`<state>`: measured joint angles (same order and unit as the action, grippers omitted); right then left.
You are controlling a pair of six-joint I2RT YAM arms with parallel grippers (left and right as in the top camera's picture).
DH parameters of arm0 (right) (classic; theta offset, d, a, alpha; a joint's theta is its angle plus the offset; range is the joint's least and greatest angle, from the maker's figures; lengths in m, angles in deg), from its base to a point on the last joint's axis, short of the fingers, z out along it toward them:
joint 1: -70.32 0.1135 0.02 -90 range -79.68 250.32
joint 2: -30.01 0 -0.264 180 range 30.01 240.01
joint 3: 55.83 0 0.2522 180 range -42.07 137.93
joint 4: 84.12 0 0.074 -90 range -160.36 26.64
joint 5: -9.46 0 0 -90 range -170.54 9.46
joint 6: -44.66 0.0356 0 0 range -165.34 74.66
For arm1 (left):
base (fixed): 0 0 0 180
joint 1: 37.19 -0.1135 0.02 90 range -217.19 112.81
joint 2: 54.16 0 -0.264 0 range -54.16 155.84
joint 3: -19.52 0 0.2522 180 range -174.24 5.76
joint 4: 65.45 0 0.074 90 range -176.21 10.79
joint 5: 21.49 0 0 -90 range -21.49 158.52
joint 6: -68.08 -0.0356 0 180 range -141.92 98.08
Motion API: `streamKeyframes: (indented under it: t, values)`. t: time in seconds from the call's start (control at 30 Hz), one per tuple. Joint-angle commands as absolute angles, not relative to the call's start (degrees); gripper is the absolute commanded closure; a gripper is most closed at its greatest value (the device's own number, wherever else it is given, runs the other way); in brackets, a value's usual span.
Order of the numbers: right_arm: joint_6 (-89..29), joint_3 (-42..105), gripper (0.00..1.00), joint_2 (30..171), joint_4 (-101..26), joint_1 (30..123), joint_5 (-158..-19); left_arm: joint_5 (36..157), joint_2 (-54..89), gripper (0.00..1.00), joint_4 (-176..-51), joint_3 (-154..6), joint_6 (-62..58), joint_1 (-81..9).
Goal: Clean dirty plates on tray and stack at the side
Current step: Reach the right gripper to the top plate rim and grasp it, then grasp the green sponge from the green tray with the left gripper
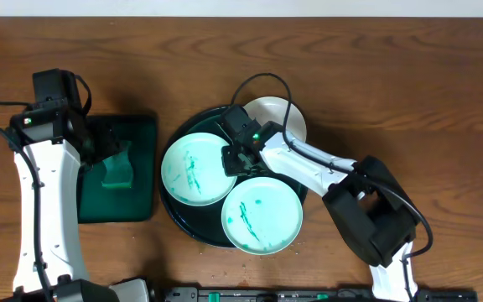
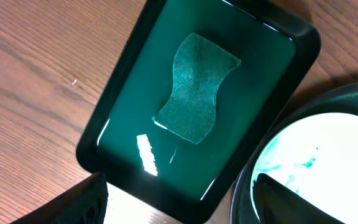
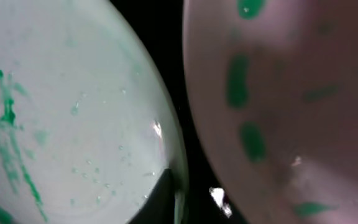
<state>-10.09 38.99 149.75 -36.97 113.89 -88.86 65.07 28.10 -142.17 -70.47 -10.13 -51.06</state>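
My left gripper should grab the green sponge across its long sides next, a broad end free to wipe dirty plates.
The round black tray (image 1: 198,124) holds three white plates with teal smears. The left plate (image 1: 189,168) and the front plate (image 1: 262,215) lie in full view; the back plate (image 1: 279,116) is partly hidden by my right arm. My right gripper (image 1: 236,156) sits at the left plate's right rim. In the right wrist view a dark finger (image 3: 165,198) lies on that plate's (image 3: 73,112) rim, gripping it; the other finger is hidden. The front plate (image 3: 291,93) lies beside it. My left gripper (image 2: 179,199) is open and empty above the rectangular tray.
A rectangular dark-green tray (image 1: 145,134) left of the round tray holds a green sponge (image 1: 117,170), also seen in the left wrist view (image 2: 194,87). The left plate's edge (image 2: 328,155) shows there too. Bare wooden table surrounds both trays.
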Motion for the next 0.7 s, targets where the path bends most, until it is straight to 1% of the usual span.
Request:
streamKeyframes:
  t: [0.0,0.23,0.37,0.43,0.57,0.67]
  values:
    - [-9.15,39.25,0.99,152.53,-36.99,114.06,-90.06,63.91,30.03,0.25,-142.37,-71.34,-10.15,-51.43]
    - [-10.27,39.27,0.99,152.53,-36.75,113.85,-90.06,63.94,35.82,0.25,-142.65,-71.34,-13.37,-51.43]
    - [-11.36,39.27,0.99,152.53,-36.79,113.47,-90.54,64.07,39.71,0.25,-142.32,-71.34,-17.24,-51.43]
    - [-12.52,39.27,0.99,152.53,-36.82,113.32,-91.39,65.77,42.11,0.25,-141.25,-71.34,-20.14,-51.43]
    - [-13.55,39.27,0.99,152.53,-36.77,113.28,-91.57,66.91,46.24,0.26,-140.09,-71.34,-21.52,-51.96]
    - [-13.77,39.27,0.99,152.53,-36.73,113.28,-91.57,66.73,49.46,0.31,-139.31,-71.34,-22.31,-53.36]
